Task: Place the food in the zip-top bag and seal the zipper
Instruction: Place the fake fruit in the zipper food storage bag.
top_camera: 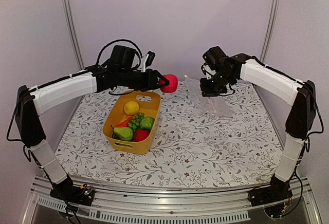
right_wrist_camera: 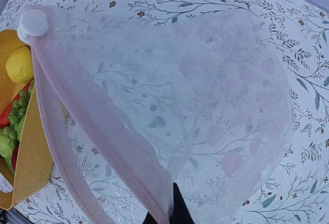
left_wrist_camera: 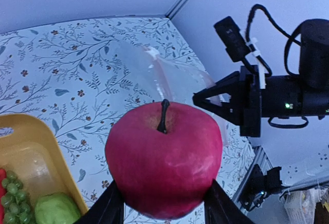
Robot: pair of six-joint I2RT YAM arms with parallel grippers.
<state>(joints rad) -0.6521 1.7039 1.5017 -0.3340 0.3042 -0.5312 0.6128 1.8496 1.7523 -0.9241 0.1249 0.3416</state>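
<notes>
The robot's left gripper should keep holding the apple (top_camera: 170, 83) and first move about 8 cm to the right and about 5 cm down to the bag's opening, because the apple hangs above floral cloth and would drop outside the bag if the gripper opened now.
My left gripper (top_camera: 165, 82) is shut on a red apple (top_camera: 170, 83) and holds it in the air past the far end of the yellow basket. In the left wrist view the apple (left_wrist_camera: 163, 162) sits stem up between the two fingers (left_wrist_camera: 110, 206). The clear zip-top bag (top_camera: 215, 101) hangs to the right, lifted off the table by my right gripper (top_camera: 212, 86), which is shut on its mouth edge. From the right wrist the bag (right_wrist_camera: 216, 106) spreads open, and its pinkish zipper (right_wrist_camera: 97, 126) runs diagonally down to the gripper (right_wrist_camera: 172, 212). The apple is left of the bag, apart from it.
The yellow basket (top_camera: 128, 145) stands left of centre on the floral cloth. It holds a lemon (top_camera: 131, 107), green grapes (top_camera: 136, 121), green pieces (top_camera: 123, 133) and a red piece (top_camera: 141, 134). Purple walls and metal posts close in the back and sides.
</notes>
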